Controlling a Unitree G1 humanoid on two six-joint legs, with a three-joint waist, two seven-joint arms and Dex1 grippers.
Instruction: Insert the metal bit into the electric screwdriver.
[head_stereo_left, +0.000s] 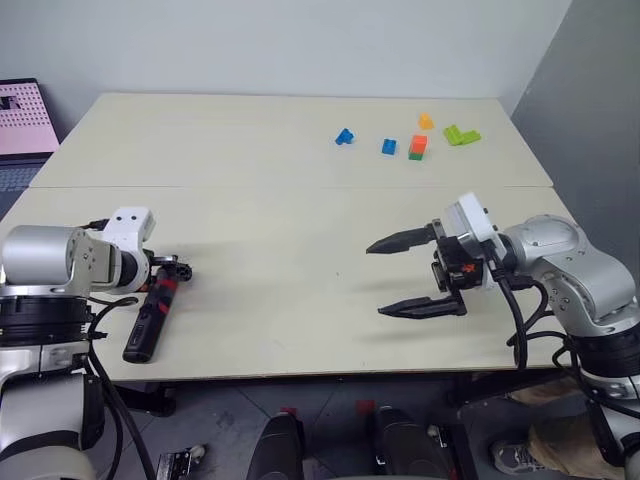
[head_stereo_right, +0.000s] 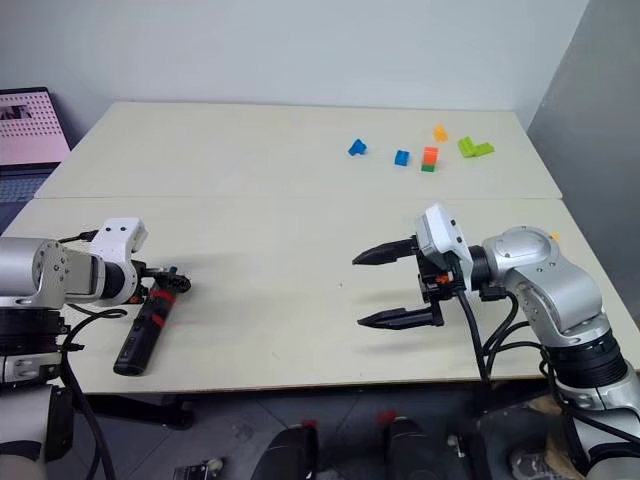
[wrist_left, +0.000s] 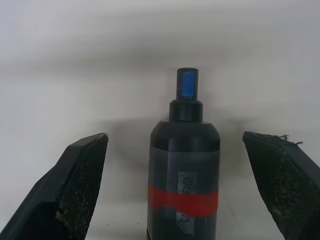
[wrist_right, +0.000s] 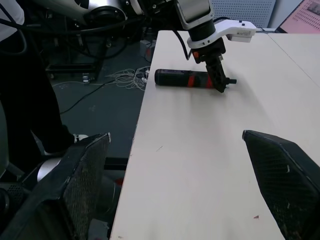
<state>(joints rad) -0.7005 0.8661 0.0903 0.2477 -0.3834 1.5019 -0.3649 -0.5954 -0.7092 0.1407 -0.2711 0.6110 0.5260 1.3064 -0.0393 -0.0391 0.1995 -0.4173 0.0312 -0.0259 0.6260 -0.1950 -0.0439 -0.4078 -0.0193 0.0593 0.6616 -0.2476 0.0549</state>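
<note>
My left gripper closes next, since my fingers are on either side of the screwdriver's black shoulder (wrist_left: 185, 137). Closing now would catch the screwdriver.
The electric screwdriver (head_stereo_left: 150, 322), black with a red band, lies on the table (head_stereo_left: 290, 230) near its front left edge. Its tapered tip points away from the edge. My left gripper (head_stereo_left: 166, 273) hangs over the tip end, pointing steeply down. In the left wrist view its fingers (wrist_left: 82, 187) stand open on either side of the screwdriver (wrist_left: 184, 170), apart from it. My right gripper (head_stereo_left: 377, 279) hovers open and empty over the table's right half, pointing left. The right wrist view looks across at the screwdriver (wrist_right: 182, 78) and the left gripper (wrist_right: 221, 82). The metal bit is out of view.
Small coloured bricks lie at the back right: two blue ones (head_stereo_left: 344, 136), an orange one on a green one (head_stereo_left: 417, 147), another orange one (head_stereo_left: 426, 121) and a green one (head_stereo_left: 461, 135). A screen (head_stereo_left: 25, 118) stands beyond the table's left side. A seam (head_stereo_left: 300, 187) crosses the table.
</note>
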